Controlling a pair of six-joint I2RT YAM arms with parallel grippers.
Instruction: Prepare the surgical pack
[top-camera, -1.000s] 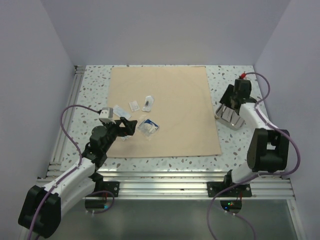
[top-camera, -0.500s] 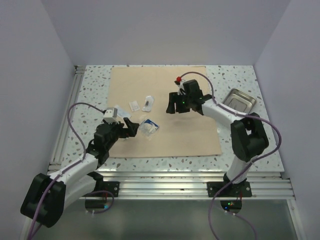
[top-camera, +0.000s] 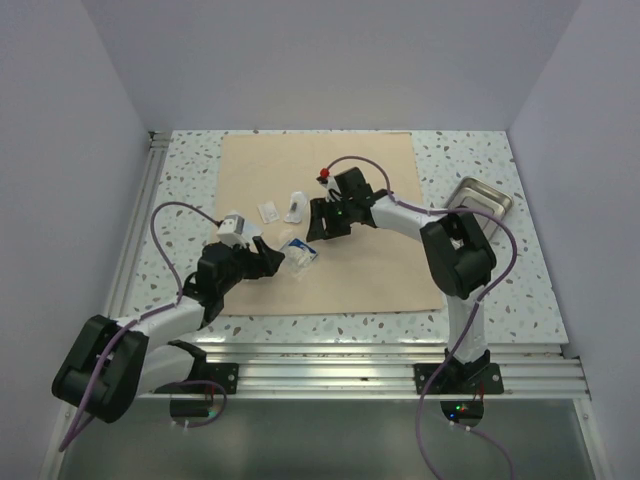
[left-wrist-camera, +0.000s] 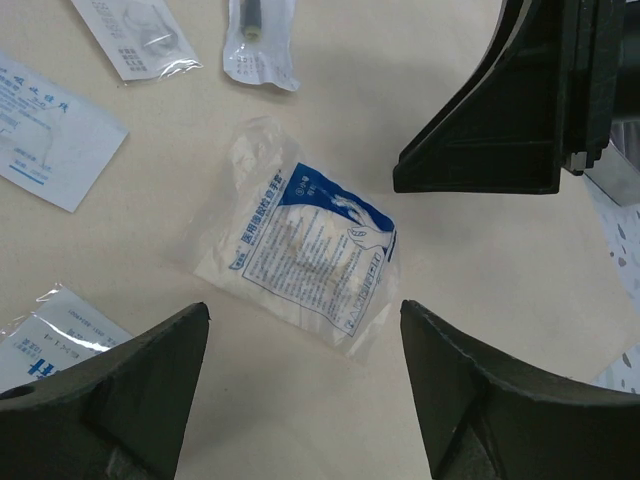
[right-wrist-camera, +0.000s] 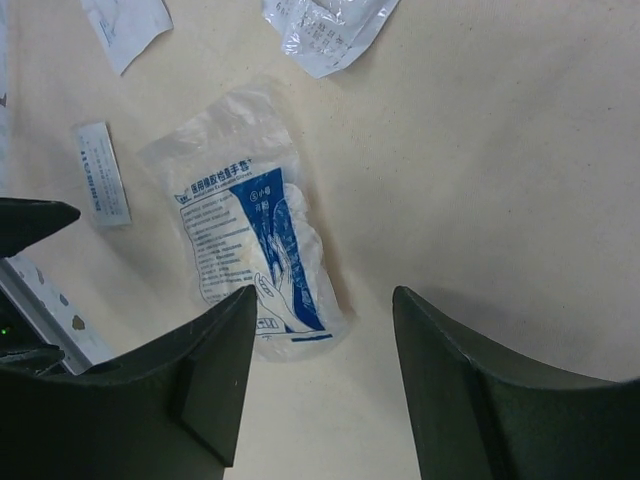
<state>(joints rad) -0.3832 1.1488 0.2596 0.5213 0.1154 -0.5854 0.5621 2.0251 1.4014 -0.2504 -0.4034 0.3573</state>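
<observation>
My right gripper grabs the blue glove sachet by its printed end (top-camera: 312, 254) next, so its clear end stays free to enter the tray (top-camera: 478, 205).
The beige wrap sheet (top-camera: 345, 200) lies flat on the table. A clear glove packet with blue print (top-camera: 298, 253) (left-wrist-camera: 310, 245) (right-wrist-camera: 250, 250) rests on its left part. My left gripper (top-camera: 268, 255) (left-wrist-camera: 305, 310) is open, just short of the packet's near edge, with nothing between its fingers. From the other side my right gripper (top-camera: 318, 222) (right-wrist-camera: 324, 292) hovers open beside the packet, its left finger over the packet's corner. Small white sachets (top-camera: 268, 211) (left-wrist-camera: 135, 30) (right-wrist-camera: 125, 25) lie farther back. The steel tray (top-camera: 478, 205) sits off the sheet at the right.
Another sachet (left-wrist-camera: 40, 125) and one more (left-wrist-camera: 50, 330) lie left of my left gripper. The right gripper's dark body (left-wrist-camera: 520, 110) looms close at the upper right of the left wrist view. A raised aluminium rail (top-camera: 140, 230) borders the table's left side.
The right arm left the steel tray at the right and swung left across the sheet to the glove packet. The left gripper crept forward toward the same packet.
</observation>
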